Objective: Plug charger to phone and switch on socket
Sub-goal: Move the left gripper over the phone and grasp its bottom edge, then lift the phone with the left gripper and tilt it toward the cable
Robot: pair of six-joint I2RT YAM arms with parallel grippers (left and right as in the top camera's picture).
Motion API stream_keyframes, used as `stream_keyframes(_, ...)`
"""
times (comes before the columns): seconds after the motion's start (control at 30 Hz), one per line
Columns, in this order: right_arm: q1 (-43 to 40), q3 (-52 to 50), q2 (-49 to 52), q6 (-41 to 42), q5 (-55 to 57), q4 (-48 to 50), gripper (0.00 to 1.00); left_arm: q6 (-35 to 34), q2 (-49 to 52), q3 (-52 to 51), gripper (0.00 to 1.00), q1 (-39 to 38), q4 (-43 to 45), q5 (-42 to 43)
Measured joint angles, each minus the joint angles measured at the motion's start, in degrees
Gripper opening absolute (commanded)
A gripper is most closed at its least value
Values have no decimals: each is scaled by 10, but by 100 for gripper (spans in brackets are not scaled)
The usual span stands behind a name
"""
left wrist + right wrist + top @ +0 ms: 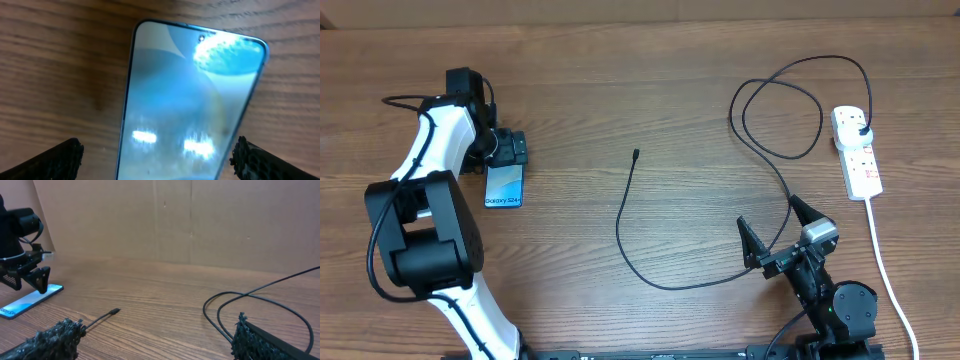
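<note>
Next, the left gripper grabs the phone across its long side edges toward its far end (506,165) (177,134), leaving the "Galaxy" end of the phone free for my right gripper.
The phone (504,185) lies flat at the left, blue-teal screen up with "Galaxy" text at its near end. My left gripper (507,150) is open over the phone's far end; in the left wrist view the phone (190,105) lies between the spread fingers (159,157). The charger cable (625,225) curves across the table middle, its connector tip (635,154) lying free; its white plug (861,131) sits in the socket (856,151) at the right. My right gripper (776,232) is open and empty near the front, over the cable. The right wrist view shows the tip (114,311) ahead.
The socket's thick white cord (885,265) runs toward the front right edge. The cable makes loops (780,110) at the back right. A cardboard wall (190,220) stands behind the table.
</note>
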Motion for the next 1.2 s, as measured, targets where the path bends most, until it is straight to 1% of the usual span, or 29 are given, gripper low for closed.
stream_keyframes(0.1, 0, 0, 0, 0, 0, 0, 100, 1, 24, 3, 93, 0, 8, 10)
stream_keyframes(0.3, 0, 0, 0, 0, 0, 0, 100, 13, 40, 12, 90, -1, 9, 24)
stream_keyframes(0.47, 0, 0, 0, 0, 0, 0, 100, 15, 40, 12, 80, -1, 10, 24)
stream_keyframes(0.6, 0, 0, 0, 0, 0, 0, 100, 19, 41, 14, 78, -1, 6, 24)
stream_keyframes(0.67, 0, 0, 0, 0, 0, 0, 100, 19, 41, 15, 73, -1, 3, 24)
stream_keyframes(0.77, 0, 0, 0, 0, 0, 0, 100, 18, 42, 16, 68, -1, -2, 24)
stream_keyframes(1.0, 0, 0, 0, 0, 0, 0, 100, -6, 43, 23, 66, 0, -30, 49)
stream_keyframes(1.13, 0, 0, 0, 0, 0, 0, 100, -42, 57, 57, 66, 0, -86, 103)
stream_keyframes(1.2, 0, 0, 0, 0, 0, 0, 100, -56, 63, 68, 66, 0, -94, 136)
